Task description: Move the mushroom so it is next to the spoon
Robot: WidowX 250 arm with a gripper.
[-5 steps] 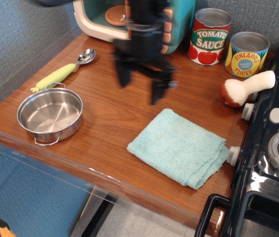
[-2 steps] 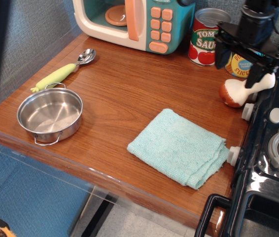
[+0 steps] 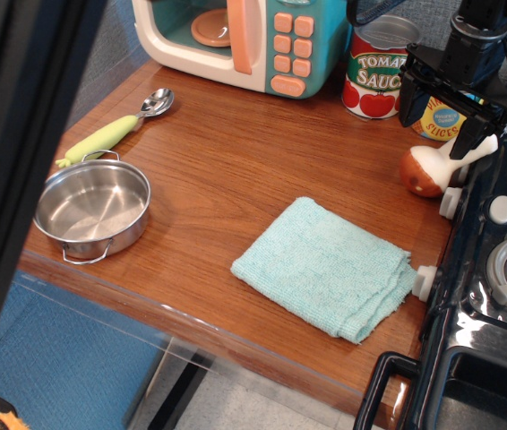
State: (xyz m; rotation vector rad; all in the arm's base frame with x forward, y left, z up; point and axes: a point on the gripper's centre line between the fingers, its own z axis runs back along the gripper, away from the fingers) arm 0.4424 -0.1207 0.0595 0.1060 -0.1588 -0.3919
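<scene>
I should grab the mushroom by its cream stem point(image 3: 465, 157) with my gripper, so I can set it next to the spoon point(image 3: 117, 131).
The mushroom point(image 3: 425, 168) lies on its side at the table's right edge, reddish-brown cap to the left and cream stem pointing right toward the stove. My black gripper point(image 3: 439, 125) hangs just above and behind it, open, with one finger point(image 3: 411, 106) left of the stem and the other finger point(image 3: 470, 140) by the stem's right end. It holds nothing. The spoon point(image 3: 117, 131) lies far across the table at the left edge, with its silver bowl toward the back and its yellow-green handle toward the front.
A steel pot point(image 3: 92, 208) sits just in front of the spoon. A folded teal cloth point(image 3: 325, 266) lies front centre. A toy microwave point(image 3: 244, 36), a tomato sauce can point(image 3: 374, 72) and a partly hidden pineapple can point(image 3: 433, 125) line the back. A black stove point(image 3: 504, 260) borders the right. A dark blurred bar point(image 3: 21, 161) crosses the left.
My arm swung from the middle of the table to the right and now hangs over the mushroom. The mushroom and spoon have not moved. The dark bar at the left has widened.
</scene>
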